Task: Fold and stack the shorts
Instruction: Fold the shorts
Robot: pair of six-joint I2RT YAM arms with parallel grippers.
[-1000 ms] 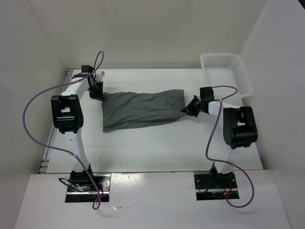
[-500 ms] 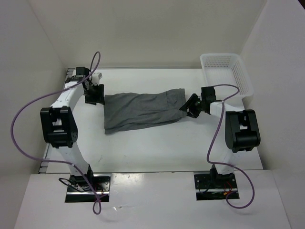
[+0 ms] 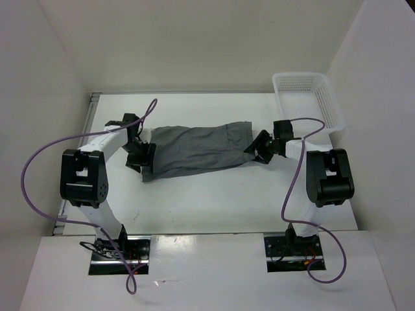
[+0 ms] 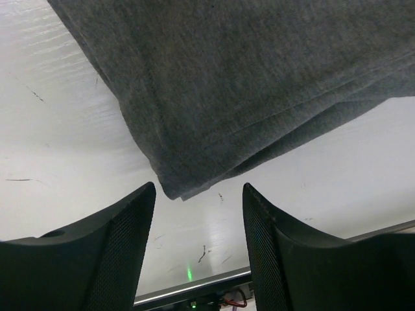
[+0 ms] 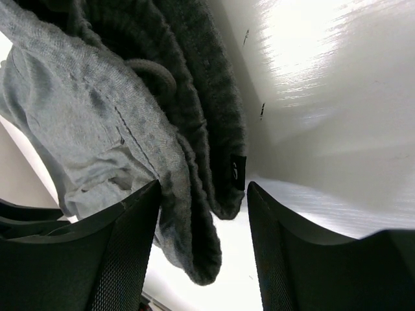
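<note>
I should next fold one end of the shorts (image 3: 194, 148) over the opposite end, so my right gripper should grab them at that end by the near corner of the rolled waistband (image 3: 251, 156).
The dark grey shorts (image 3: 194, 148) lie folded lengthwise across the middle of the white table (image 3: 214, 201), waistband to the right. My left gripper (image 3: 142, 159) hovers open at their near left corner. In the left wrist view that corner of the shorts (image 4: 246, 91) sits just beyond my left gripper (image 4: 199, 189), with only table between the fingers (image 4: 123, 253). My right gripper (image 3: 255, 149) is at the waistband end. In the right wrist view the right gripper (image 5: 202, 189) is open, and the rolled waistband of the shorts (image 5: 194, 214) lies loose between its fingers (image 5: 292, 253).
A white mesh basket (image 3: 337, 111) stands at the far right corner of the table. Side walls close in the table on the left, right and back. Purple cables loop from both arms over the table's sides.
Both grippers have opened and let go of the shorts, which now rest flat. The left gripper moved from the far left corner to the near left corner. The right gripper barely moved.
</note>
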